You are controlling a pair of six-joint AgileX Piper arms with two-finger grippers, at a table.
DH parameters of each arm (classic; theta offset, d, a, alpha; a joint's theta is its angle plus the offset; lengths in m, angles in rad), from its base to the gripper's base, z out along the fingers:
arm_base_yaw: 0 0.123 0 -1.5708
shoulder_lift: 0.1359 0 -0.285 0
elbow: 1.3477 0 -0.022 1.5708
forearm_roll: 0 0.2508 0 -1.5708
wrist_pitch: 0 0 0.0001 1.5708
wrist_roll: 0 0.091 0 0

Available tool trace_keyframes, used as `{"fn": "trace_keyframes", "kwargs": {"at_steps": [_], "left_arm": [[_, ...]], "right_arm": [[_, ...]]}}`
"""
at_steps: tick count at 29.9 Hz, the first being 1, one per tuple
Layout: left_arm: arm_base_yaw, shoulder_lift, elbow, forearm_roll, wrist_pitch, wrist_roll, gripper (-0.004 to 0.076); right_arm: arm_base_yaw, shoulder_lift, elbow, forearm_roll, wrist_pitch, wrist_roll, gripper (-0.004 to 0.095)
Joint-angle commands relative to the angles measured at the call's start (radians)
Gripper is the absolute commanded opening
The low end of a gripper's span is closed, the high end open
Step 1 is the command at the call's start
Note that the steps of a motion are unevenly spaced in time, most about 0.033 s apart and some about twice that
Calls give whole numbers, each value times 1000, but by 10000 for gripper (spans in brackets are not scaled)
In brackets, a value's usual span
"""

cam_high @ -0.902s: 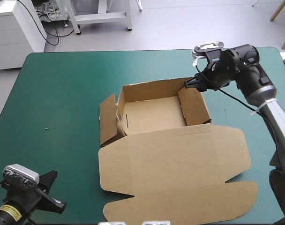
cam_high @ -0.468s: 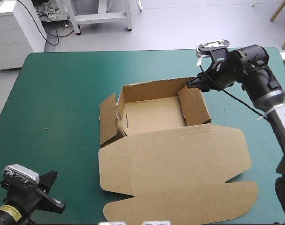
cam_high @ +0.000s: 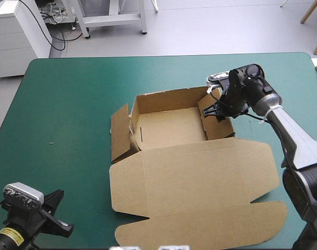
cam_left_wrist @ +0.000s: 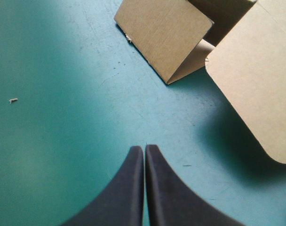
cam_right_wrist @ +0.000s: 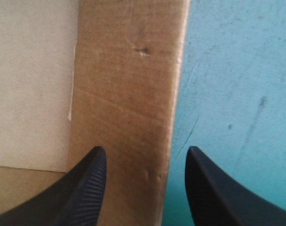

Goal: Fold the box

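The right gripper reaches the brown box next and grabs its side's top edge, leaving the brown box's flat lid [cam_high: 195,179] free to fold.
The brown box [cam_high: 171,127] stands mid-table as an open tray, its far and right walls raised. Its lid [cam_high: 195,177] lies flat toward the near edge, and the left flap [cam_high: 119,133] leans outward. My right gripper [cam_high: 215,108] hangs open over the right wall [cam_high: 220,124]. In the right wrist view that wall [cam_right_wrist: 129,80] runs between the two black fingers [cam_right_wrist: 86,188], one inside the tray and one outside. My left gripper [cam_high: 62,221] is shut at the near left corner. Its fingertips [cam_left_wrist: 144,153] rest over bare cover, well short of the left flap [cam_left_wrist: 164,35].
The teal-green cover [cam_high: 70,104] lies bare to the left of the box and behind it. The lid's rounded corner [cam_left_wrist: 260,84] lies ahead of my left gripper. A small speck [cam_left_wrist: 12,100] sits on the cover near it.
My right gripper has swung from behind the box's far right corner to over the right wall, its wrist turned downward. The left arm and the box have not moved.
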Motion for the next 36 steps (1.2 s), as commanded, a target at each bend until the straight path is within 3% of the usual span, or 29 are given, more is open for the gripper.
{"fn": "trace_keyframes", "kwargs": {"at_steps": [1, 8, 10, 14, 24, 36], "left_arm": [[1, 13, -21, -7, -63, -6, -8], [1, 13, -21, -7, -63, -6, -8], [1, 13, -21, -7, -63, -6, -8], [1, 13, -21, -7, -63, -6, -8], [1, 13, -21, -7, -62, -10, -8], [1, 13, -21, -7, -80, -8, -7]], "right_arm": [[0, -7, -23, -17, -24, -9, 470], [0, 46, -23, -17, -24, -9, 435], [0, 46, -23, -17, -26, -9, 324], [0, 44, -23, -29, -26, -12, -27], [0, 7, -27, -35, -26, -10, -22], [0, -273, -27, -39, -26, -12, -22]]}}
